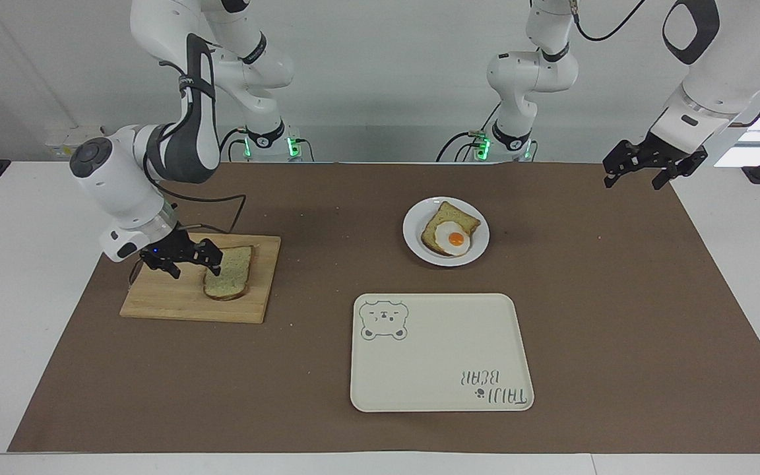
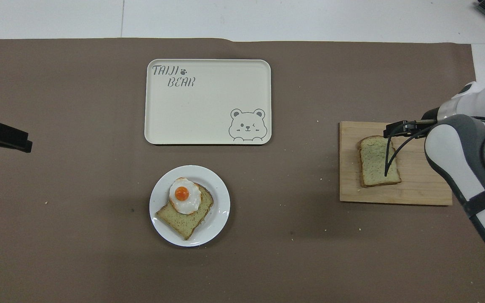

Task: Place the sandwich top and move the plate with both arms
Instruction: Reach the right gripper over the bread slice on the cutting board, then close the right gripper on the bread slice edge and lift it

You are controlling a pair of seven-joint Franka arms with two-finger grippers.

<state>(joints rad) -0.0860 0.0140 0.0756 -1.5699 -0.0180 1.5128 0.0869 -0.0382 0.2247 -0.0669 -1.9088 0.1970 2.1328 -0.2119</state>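
Observation:
The slice lies flat with its broad side [image 2: 375, 162] up, too wide for my fingers. My right gripper should next pick it up by its thin crust edge.
The sandwich top [image 1: 229, 272] [image 2: 376, 162], a plain bread slice, lies flat on a wooden cutting board [image 1: 162, 297] [image 2: 411, 191] at the right arm's end of the table. My right gripper [image 1: 194, 266] hangs open low over the board, one fingertip at the slice's edge; whether it touches I cannot tell. From overhead only one of its fingers [image 2: 399, 127] shows past the arm. The white plate [image 1: 413, 232] [image 2: 222, 210] carries toast with a fried egg [image 1: 451, 236] [image 2: 185, 197]. My left gripper [image 1: 632, 182] [image 2: 2, 139] waits open in the air over the mat's edge at the left arm's end.
A cream tray with a bear drawing [image 1: 439, 369] [image 2: 209, 113] lies farther from the robots than the plate. A brown mat [image 1: 617, 297] covers the table. The right arm's cable loops above the board.

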